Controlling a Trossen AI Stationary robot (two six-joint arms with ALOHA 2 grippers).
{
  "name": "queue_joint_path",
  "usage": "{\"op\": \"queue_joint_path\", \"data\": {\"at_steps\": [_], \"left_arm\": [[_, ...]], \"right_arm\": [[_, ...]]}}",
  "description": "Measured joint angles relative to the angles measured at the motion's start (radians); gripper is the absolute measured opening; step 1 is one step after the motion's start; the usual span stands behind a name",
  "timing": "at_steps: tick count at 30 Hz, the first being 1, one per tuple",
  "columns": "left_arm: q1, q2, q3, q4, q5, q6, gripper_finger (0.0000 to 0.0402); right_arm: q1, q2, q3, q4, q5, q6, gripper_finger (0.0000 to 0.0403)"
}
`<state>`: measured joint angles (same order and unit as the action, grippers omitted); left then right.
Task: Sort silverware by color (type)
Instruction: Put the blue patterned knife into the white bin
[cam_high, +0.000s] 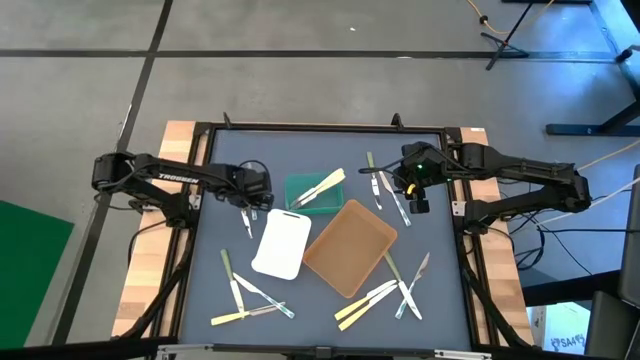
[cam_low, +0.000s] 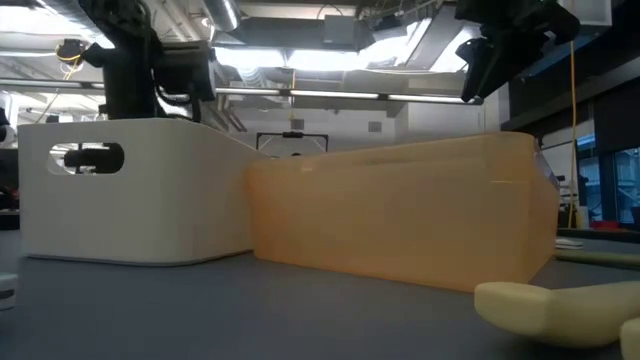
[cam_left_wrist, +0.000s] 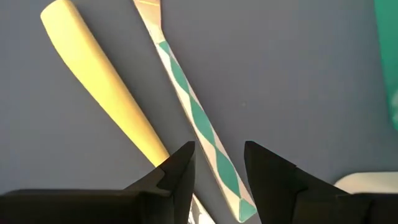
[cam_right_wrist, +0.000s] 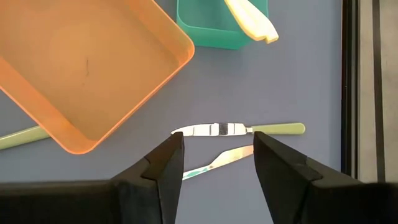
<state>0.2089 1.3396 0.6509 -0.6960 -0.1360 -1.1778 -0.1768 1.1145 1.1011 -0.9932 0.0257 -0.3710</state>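
My left gripper grabs the green-and-white checked utensil (cam_left_wrist: 186, 93) by its patterned handle (cam_left_wrist: 210, 138) next, to sort the silverware by color.
My left gripper (cam_left_wrist: 219, 155) (cam_high: 250, 200) hangs open, low over the dark mat left of the green tray (cam_high: 312, 195). Its fingers stand on either side of a green-and-white checked utensil (cam_left_wrist: 186, 93); whether they touch it, I cannot tell. A cream-yellow utensil (cam_left_wrist: 99, 81) lies flat beside it. My right gripper (cam_right_wrist: 217, 146) (cam_high: 416, 192) is open, higher up at the far right. Below it lie a knife with a shiny blade and pale green handle (cam_right_wrist: 239, 129) and a shiny knife with a green-and-white handle (cam_right_wrist: 217, 163). A cream utensil (cam_right_wrist: 252, 18) lies in the green tray.
A white tray (cam_high: 282, 243) and a brown tray (cam_high: 350, 247) sit mid-table, the brown one close to my right gripper (cam_right_wrist: 81, 68). Loose silverware lies at the near left (cam_high: 250, 298) and near right (cam_high: 385, 295). A black frame (cam_high: 455, 200) rims the mat.
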Motion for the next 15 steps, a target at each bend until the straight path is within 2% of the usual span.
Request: {"op": "queue_joint_path", "data": {"at_steps": [8,15], "left_arm": [[-0.011,0.000,-0.065,0.120,0.006,-0.026,0.0132],[-0.016,0.000,-0.075,0.127,0.007,-0.028,0.0132]], "right_arm": [[0.000,0.000,0.000,0.000,0.000,0.000,0.0179],[0.000,0.000,0.000,0.000,0.000,0.000,0.0179]]}}
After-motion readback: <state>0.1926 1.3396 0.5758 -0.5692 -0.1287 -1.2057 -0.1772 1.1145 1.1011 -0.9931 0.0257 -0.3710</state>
